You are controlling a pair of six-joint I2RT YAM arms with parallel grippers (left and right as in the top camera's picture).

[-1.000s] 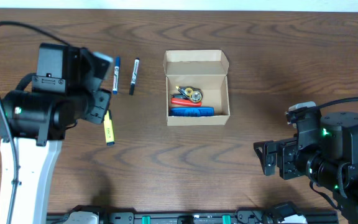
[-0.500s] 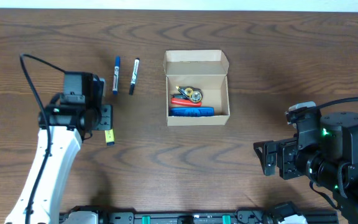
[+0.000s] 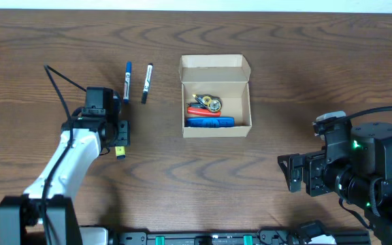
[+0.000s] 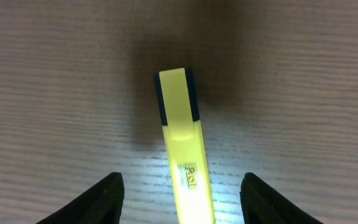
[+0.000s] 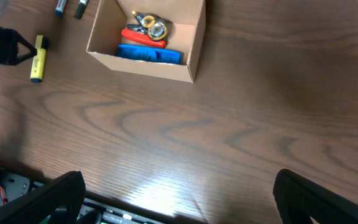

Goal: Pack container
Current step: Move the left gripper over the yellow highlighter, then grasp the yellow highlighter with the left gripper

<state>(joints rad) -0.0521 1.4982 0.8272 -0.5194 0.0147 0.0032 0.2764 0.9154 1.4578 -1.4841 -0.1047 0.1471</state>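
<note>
The left gripper isn't ready to close on the yellow highlighter yet. Its fingers are above the highlighter in the left wrist view and would miss it now, so the gripper needs to first lower.
The tan cardboard container [image 3: 216, 99] stands open at the table's middle, lid flap folded back; it also shows in the right wrist view [image 5: 148, 43]. Inside lie a blue item, a red tool and a metallic piece. A yellow highlighter [image 3: 120, 150] lies on the table left of the box. My left gripper [image 3: 118, 133] is open and low over it, its fingers on either side of the highlighter [image 4: 182, 149] without touching. A blue marker [image 3: 127, 82] and a black marker [image 3: 146, 83] lie further back. My right gripper [image 3: 292, 172] is open and empty at the right.
The wooden table's front edge with a black rail [image 5: 104, 211] shows in the right wrist view. The left arm's cable [image 3: 63, 92] arcs above the table at the left.
My left arm has swung down and toward the front, bringing the open gripper low over the yellow highlighter. The right arm and the box have not moved.
</note>
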